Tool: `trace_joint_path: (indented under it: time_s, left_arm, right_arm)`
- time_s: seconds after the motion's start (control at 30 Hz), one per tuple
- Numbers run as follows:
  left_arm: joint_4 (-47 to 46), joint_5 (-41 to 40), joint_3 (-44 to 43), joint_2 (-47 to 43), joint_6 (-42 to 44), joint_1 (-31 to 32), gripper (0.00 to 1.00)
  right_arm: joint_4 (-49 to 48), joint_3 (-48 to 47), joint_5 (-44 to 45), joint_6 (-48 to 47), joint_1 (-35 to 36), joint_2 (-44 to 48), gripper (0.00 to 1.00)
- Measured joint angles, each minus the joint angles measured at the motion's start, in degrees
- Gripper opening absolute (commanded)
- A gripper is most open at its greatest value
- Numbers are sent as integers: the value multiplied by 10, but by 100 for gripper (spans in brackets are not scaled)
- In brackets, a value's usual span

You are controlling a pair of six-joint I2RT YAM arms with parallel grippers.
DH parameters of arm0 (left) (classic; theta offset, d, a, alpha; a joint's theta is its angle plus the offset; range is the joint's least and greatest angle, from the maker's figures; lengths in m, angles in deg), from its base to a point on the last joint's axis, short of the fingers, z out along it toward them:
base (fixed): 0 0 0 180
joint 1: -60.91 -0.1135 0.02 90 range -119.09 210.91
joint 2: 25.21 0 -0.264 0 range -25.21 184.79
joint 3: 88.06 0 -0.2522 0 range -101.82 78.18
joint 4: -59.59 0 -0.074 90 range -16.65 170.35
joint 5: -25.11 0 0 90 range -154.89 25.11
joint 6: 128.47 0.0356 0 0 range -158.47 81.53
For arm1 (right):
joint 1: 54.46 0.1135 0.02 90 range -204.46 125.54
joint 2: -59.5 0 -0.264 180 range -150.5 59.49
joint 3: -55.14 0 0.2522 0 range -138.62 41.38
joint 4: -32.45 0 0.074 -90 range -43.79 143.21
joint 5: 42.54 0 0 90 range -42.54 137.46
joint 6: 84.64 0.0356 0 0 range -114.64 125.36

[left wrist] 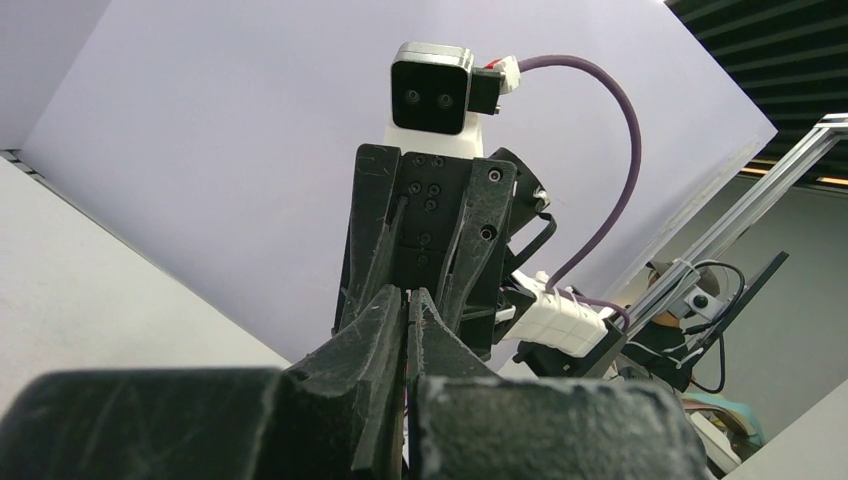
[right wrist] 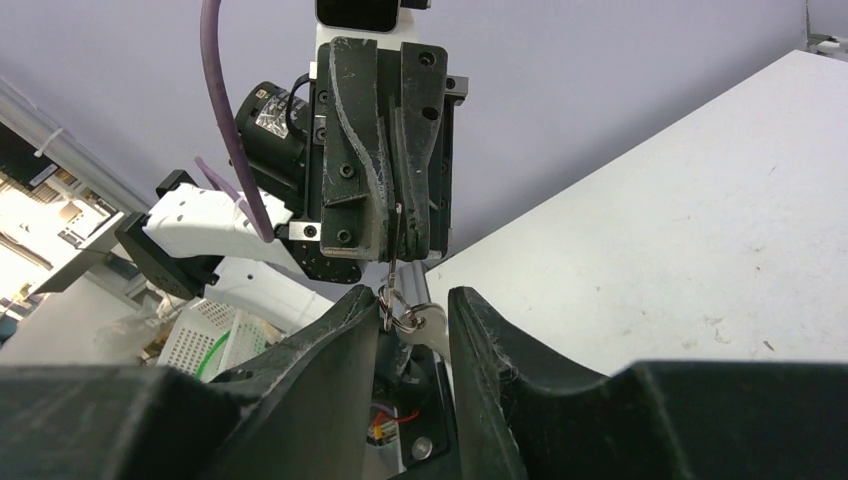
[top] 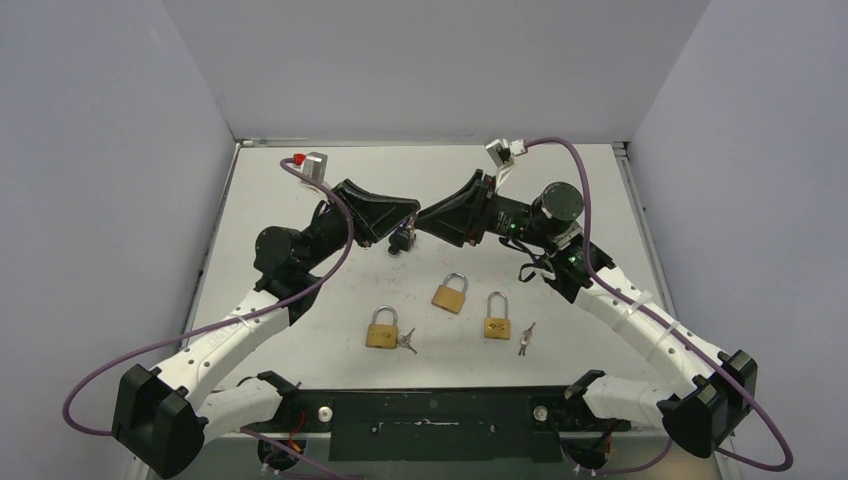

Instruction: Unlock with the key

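I will next use my right gripper to grab the key's head by the ring, blade pointing out, to insert the key and unlock a padlock.
Three brass padlocks lie on the table: left, middle, right. My left gripper is raised above the table and shut on the blade of a key on a ring. A silver key dangles from the ring. In the left wrist view my left gripper has its jaws pressed together. My right gripper faces it tip to tip. In the right wrist view my right gripper is open, its fingers on either side of the dangling key.
Small key sets lie beside the left padlock and the right padlock. Grey walls stand close on the left, right and back. A black base bar runs along the near edge.
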Motion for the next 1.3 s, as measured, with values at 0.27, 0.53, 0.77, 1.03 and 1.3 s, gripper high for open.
trace_joint_path:
  time_s: [0.27,0.53,0.77,1.03,1.3]
  left_arm:
    - [0,-7,0,0,5,0,0]
    - [0,-10,0,-1,8,0,0]
    - [0,-10,0,-1,10,0,0]
    - [2,-15,1,-1,14,0,0]
    - [2,-19,2,-1,15,0,0]
  right_arm:
    - [-31,10,9,24,3,0,20]
    - [-49,18,19,37,3,0,48]
    - [-55,23,31,43,3,0,13]
    - [-63,23,28,46,6,0,21]
    - [-63,23,18,46,6,-5,0]
